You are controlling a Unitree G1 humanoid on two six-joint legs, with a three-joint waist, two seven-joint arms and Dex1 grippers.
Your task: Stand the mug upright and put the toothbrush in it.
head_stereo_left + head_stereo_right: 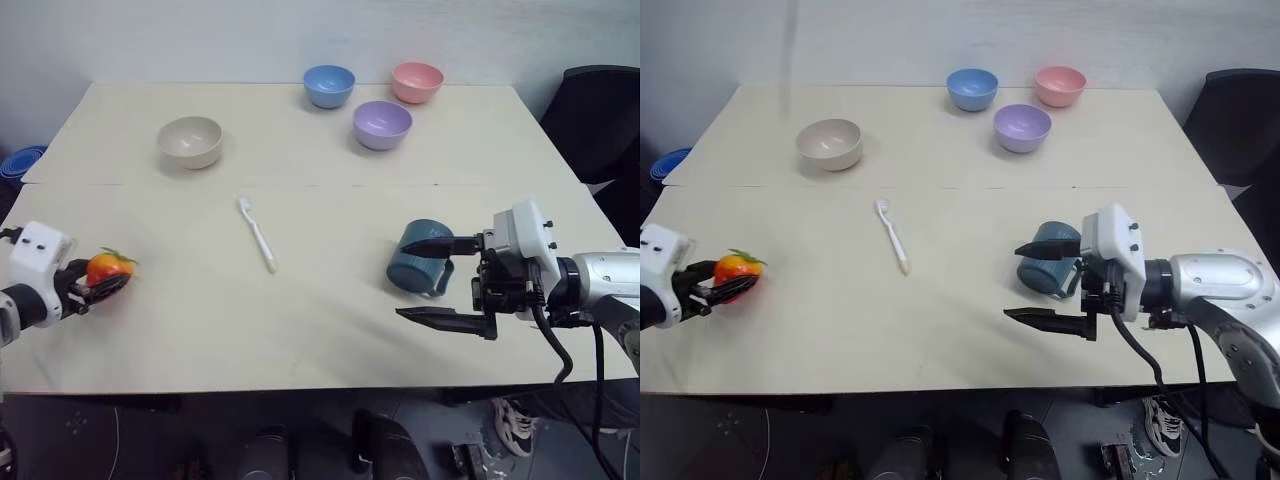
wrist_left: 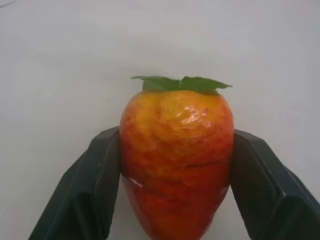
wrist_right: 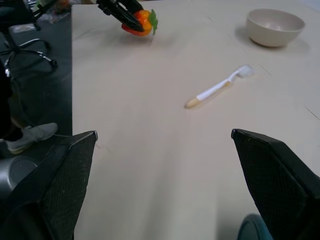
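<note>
My right gripper has open fingertips about as wide as the mug's round body [image 1: 411, 268], so next it will grab the mug by its narrow handle [image 1: 443, 279].
The dark teal mug [image 1: 420, 258] lies on its side at the right of the table, its handle toward the front edge. My right gripper [image 1: 403, 278] is open, with one black finger over the mug and the other in front of it, nothing clamped. The white toothbrush [image 1: 257, 233] lies flat near the middle of the table, bristle head pointing away from me, and the right wrist view shows this toothbrush [image 3: 217, 89] too. Over the table's left edge my left gripper [image 1: 104, 282] is shut on an orange-red toy fruit [image 2: 176, 165] with a green leaf.
A beige bowl [image 1: 190, 141] stands at the back left. Blue [image 1: 329, 86], pink [image 1: 417, 82] and purple [image 1: 382, 124] bowls stand at the back right. A black chair [image 1: 600, 110] is beyond the right edge of the table [image 1: 300, 320].
</note>
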